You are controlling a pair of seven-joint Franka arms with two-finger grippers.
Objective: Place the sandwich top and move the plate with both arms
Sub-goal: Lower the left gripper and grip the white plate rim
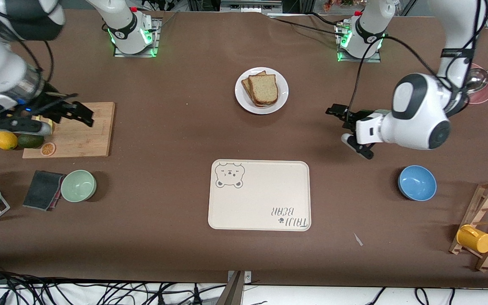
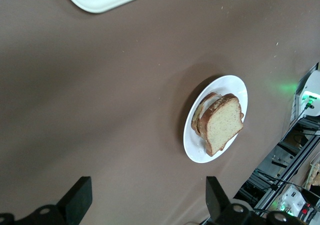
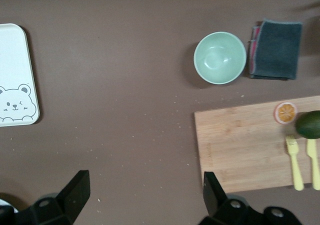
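My left gripper should reach the plate and pinch its bare rim, because the sandwich covers the plate's middle and leaves only its edge free.
The white plate sits on the table between the two arm bases. A plain tan bread slice lies on it, on top of another slice. Both also show in the left wrist view: the plate and the top slice. My left gripper is open and empty, high over bare table beside the plate toward the left arm's end; it also shows in its own wrist view. My right gripper is open and empty over the wooden cutting board, and it shows in its own wrist view.
The cream bear tray lies nearer the front camera than the plate. A blue bowl and a rack with a yellow mug are toward the left arm's end. A green bowl, a dark cloth, a lemon and an avocado are toward the right arm's end.
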